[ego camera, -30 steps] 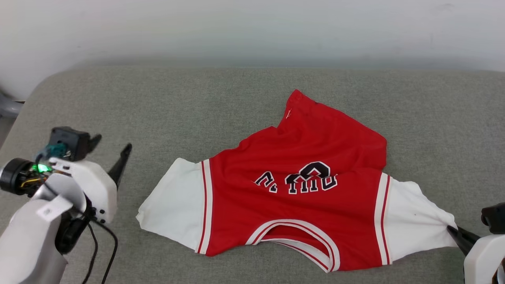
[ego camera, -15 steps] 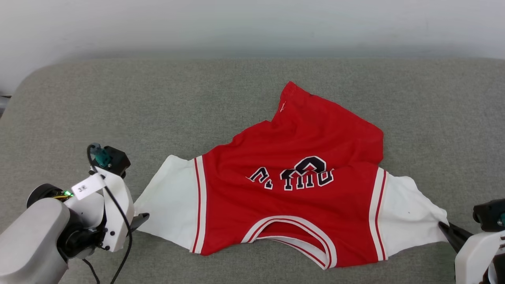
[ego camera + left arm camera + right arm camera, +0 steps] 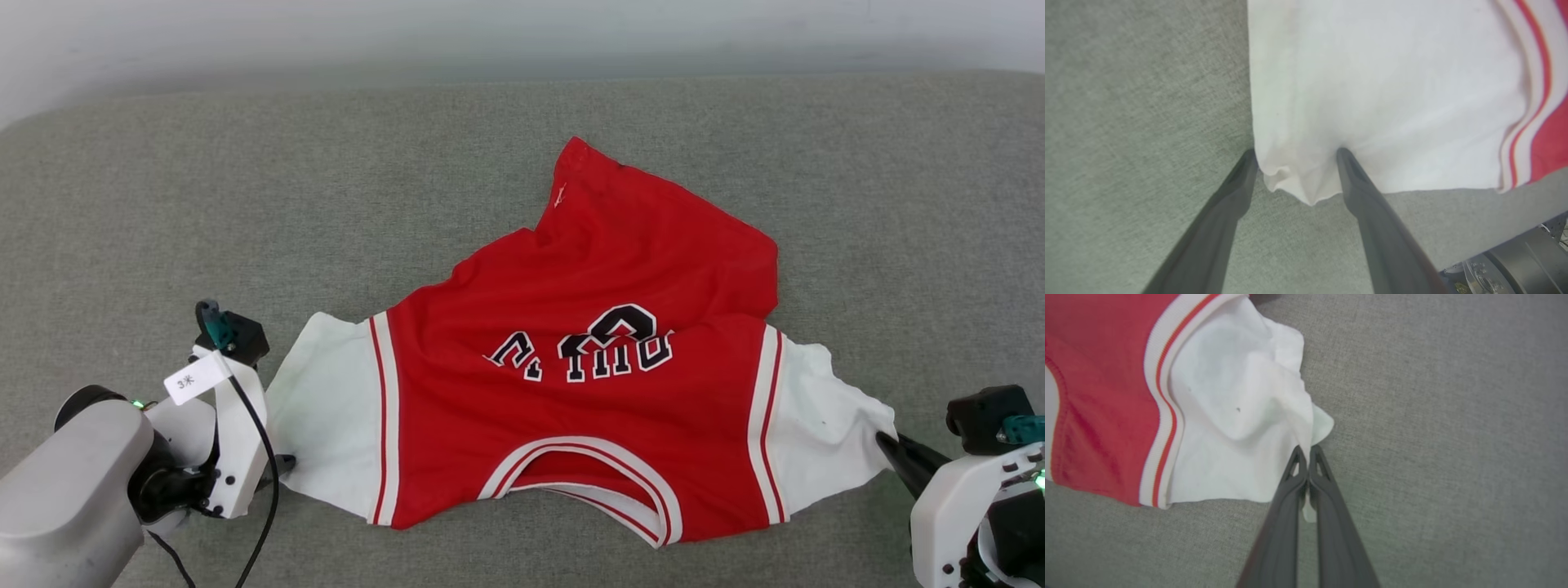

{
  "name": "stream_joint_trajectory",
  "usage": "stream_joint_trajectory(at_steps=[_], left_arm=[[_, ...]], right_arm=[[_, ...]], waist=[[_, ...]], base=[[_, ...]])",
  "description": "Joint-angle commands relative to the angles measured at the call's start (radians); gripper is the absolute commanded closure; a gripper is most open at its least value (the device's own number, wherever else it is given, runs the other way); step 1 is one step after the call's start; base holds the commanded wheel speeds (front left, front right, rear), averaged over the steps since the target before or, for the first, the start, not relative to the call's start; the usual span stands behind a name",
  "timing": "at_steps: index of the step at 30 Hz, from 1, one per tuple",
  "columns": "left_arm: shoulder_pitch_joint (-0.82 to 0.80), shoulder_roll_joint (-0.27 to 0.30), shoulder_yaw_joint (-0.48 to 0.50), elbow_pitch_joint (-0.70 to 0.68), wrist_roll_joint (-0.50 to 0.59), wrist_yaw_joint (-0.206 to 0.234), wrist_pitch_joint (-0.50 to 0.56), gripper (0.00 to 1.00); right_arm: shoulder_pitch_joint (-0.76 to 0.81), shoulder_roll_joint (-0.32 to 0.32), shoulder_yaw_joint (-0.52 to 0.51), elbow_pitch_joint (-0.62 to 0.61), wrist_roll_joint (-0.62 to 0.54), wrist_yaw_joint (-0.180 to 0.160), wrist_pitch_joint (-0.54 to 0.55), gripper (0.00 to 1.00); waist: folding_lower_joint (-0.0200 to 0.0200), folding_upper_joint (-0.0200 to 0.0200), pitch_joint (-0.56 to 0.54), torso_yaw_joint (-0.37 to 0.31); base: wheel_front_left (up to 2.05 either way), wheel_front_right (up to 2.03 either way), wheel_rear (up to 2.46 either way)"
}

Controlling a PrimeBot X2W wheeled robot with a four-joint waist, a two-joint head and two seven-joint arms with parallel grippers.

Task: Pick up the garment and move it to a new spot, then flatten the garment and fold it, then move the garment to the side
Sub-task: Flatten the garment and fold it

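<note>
My left gripper grabs the white sleeve's tip (image 3: pixel 1300 183) on the jersey next, where a small fold (image 3: pixel 1281 172) puckers up while the rest lies flat.
The garment (image 3: pixel 588 416), a red jersey with white sleeves and black lettering, lies spread but rumpled on the grey cushion, collar toward me. My left gripper (image 3: pixel 1295 157) stands open, its two fingers straddling the near corner of the left white sleeve (image 3: pixel 1372 90), one tip pressing on the cloth. In the head view the left gripper (image 3: pixel 282 465) sits at that sleeve's edge. My right gripper (image 3: pixel 1305 451) is shut on the tip of the right white sleeve (image 3: pixel 1237 416), and the head view has that gripper (image 3: pixel 890 445) at the garment's far right corner.
The grey fabric cushion (image 3: pixel 245 204) stretches wide around the garment, with a pale wall (image 3: pixel 522 33) behind its back edge. A black cable (image 3: pixel 257 441) hangs off my left wrist.
My left gripper came down from the open cushion to the left sleeve's corner, fingers now astride it. The head view tilted, shifting the scene. The right gripper kept its hold.
</note>
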Motion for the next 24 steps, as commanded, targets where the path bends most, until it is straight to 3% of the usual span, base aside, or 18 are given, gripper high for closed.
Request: stream_joint_trajectory(at_steps=[1,4,6,11,16,24], left_arm=[[0.023,-0.020,-0.034,0.033,-0.006,0.004,-0.003,0.00],[0.029,-0.027,-0.086,0.047,-0.025,0.003,0.002,0.00],[0.029,-0.027,-0.112,0.049,-0.040,0.003,-0.006,1.00],[0.013,-0.012,-0.131,0.034,-0.089,0.002,-0.069,1.00],[-0.002,0.019,-0.099,-0.033,-0.128,0.002,-0.237,1.00],[-0.014,0.085,-0.048,-0.242,-0.174,0.002,-0.453,1.00]], right_arm=[[-0.014,0.006,0.003,0.003,0.002,-0.001,-0.005,1.00],[-0.019,0.008,0.007,0.010,0.008,-0.001,-0.012,1.00],[-0.017,0.009,0.008,0.016,0.011,-0.001,-0.017,1.00],[-0.013,0.008,0.002,0.021,0.009,-0.001,-0.040,1.00],[-0.001,0.017,-0.019,0.010,0.021,-0.001,-0.069,1.00],[0.012,0.024,-0.111,-0.070,0.027,-0.001,-0.123,1.00]], waist=[[-0.0001,-0.0001,0.004,-0.005],[-0.0001,-0.0001,0.004,-0.009],[-0.0001,-0.0001,0.000,-0.008],[-0.0001,-0.0001,-0.032,0.001],[-0.0001,-0.0001,-0.080,0.011],[-0.0001,-0.0001,-0.157,0.038]], base=[[0.00,0.00,0.00],[0.00,0.00,0.00],[0.00,0.00,0.00],[0.00,0.00,0.00],[0.00,0.00,0.00],[0.00,0.00,0.00]])
